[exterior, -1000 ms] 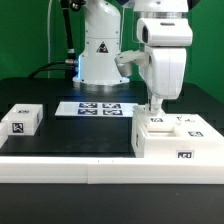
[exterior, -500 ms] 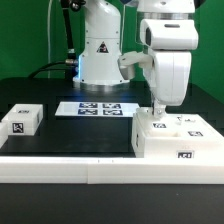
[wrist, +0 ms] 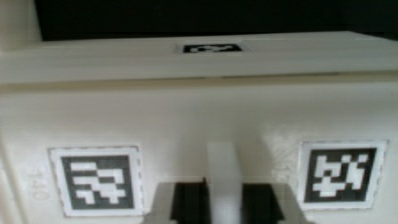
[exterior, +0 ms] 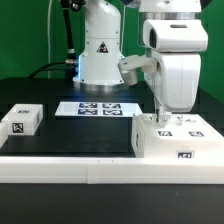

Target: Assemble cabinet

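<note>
The tagged panel between my fingers sits level in the white cabinet (exterior: 180, 148), along the cabinet's rim, and would stay there, so it is time for my gripper to release it.
The cabinet (exterior: 182, 146), a large white boxy body with square tags, lies on the black table at the exterior view's right. My gripper (exterior: 162, 119) reaches down onto its top near the left end. In the wrist view the cabinet (wrist: 196, 110) fills the picture. My gripper (wrist: 221, 206) has its two dark fingers close together on either side of a narrow white ridge of the cabinet, between two tags. The fingertips are visible at the picture's bottom edge.
A small white tagged block (exterior: 22, 120) sits at the exterior view's left. The marker board (exterior: 97, 108) lies flat behind the middle. The robot's base (exterior: 100, 50) stands at the back. A white ledge (exterior: 90, 170) runs along the front.
My gripper has moved toward the exterior view's right and slightly down over the cabinet's top. The small block and the marker board have not moved.
</note>
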Robot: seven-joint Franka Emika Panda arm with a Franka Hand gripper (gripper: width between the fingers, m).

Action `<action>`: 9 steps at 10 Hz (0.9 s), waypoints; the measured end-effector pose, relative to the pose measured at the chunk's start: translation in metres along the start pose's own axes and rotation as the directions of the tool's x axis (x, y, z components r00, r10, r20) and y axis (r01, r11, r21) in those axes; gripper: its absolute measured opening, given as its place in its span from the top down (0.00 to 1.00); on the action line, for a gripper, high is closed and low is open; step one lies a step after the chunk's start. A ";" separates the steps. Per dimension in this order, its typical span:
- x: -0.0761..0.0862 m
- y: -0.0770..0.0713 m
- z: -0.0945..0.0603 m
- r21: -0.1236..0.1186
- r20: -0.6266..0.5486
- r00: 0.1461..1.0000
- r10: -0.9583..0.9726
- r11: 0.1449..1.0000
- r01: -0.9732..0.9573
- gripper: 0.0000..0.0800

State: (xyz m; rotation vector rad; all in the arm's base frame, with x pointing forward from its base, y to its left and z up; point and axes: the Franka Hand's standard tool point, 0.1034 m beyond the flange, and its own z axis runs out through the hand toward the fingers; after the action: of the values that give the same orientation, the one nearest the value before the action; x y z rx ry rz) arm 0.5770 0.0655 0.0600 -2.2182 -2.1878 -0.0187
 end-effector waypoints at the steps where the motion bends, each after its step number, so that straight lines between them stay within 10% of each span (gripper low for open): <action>1: 0.000 0.000 0.000 0.000 0.000 1.000 0.000 1.000 0.000 0.91; 4: -0.001 0.000 0.000 0.000 0.000 1.000 0.002 1.000 -0.002 0.91; 6: -0.001 0.000 0.000 0.001 0.000 1.000 0.002 1.000 -0.002 0.48; 9: -0.001 0.000 0.000 0.001 0.000 1.000 0.002 1.000 -0.002 0.27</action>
State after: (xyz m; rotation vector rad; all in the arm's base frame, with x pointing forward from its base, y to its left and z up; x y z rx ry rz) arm 0.5768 0.0648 0.0597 -2.2198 -2.1855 -0.0178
